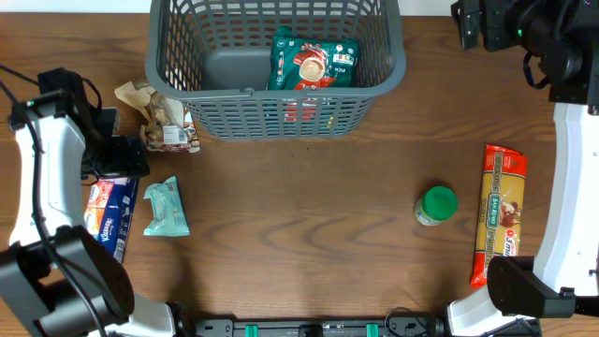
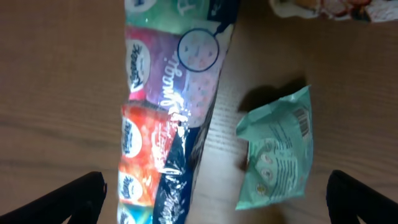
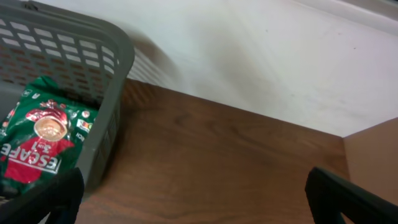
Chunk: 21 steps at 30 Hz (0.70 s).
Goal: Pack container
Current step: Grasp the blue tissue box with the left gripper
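Observation:
My left gripper should grab the multicoloured tissue pack [image 1: 110, 213] next, across its narrow width near the middle. Then it can lay the pack flat in the container.
The dark grey slatted container [image 1: 187, 105] stands at the back middle of the table and holds a green coffee packet [image 1: 314, 61]; its corner and the packet also show in the right wrist view [image 3: 106, 134]. My left gripper [image 2: 214, 202] is open above a multicoloured tissue pack [image 2: 165, 112] and a mint green packet [image 2: 280, 152], touching neither. In the overhead view it hovers at the left [image 1: 117, 159] over the tissue pack [image 1: 110, 213]. My right gripper [image 3: 193, 199] is open and empty over bare table right of the container, at the overhead view's top right [image 1: 487, 23].
A crumpled beige snack bag [image 1: 159, 120] lies left of the container. The mint packet [image 1: 167, 208] lies at the left. A green-lidded jar [image 1: 436, 205] and a long red-yellow pasta packet [image 1: 498, 211] lie at the right. A white wall [image 3: 261, 56] stands behind the table.

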Available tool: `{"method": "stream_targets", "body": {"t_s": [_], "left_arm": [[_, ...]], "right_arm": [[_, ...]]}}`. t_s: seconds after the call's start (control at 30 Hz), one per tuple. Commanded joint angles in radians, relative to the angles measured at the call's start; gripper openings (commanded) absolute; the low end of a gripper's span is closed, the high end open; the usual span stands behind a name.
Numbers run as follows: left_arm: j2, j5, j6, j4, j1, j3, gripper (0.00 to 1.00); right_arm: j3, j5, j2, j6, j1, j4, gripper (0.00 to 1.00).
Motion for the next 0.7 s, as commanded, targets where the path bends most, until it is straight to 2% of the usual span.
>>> {"method": "stream_targets", "body": {"t_s": [0.0, 0.37, 0.67], "left_arm": [[-0.049, 0.013, 0.083, 0.048, 0.011, -0.05, 0.99], [-0.046, 0.012, 0.166, 0.285, 0.133, -0.182, 0.99], [0.023, 0.016, 0.192, 0.326, 0.135, -0.203, 0.99]], "right_arm": [[-0.003, 0.01, -0.001, -0.002, -0.013, -0.003, 0.99], [-0.003, 0.01, -0.001, -0.001, -0.015, 0.001, 0.99], [-0.003, 0.009, -0.001, -0.001, -0.011, 0.014, 0.99]]}}
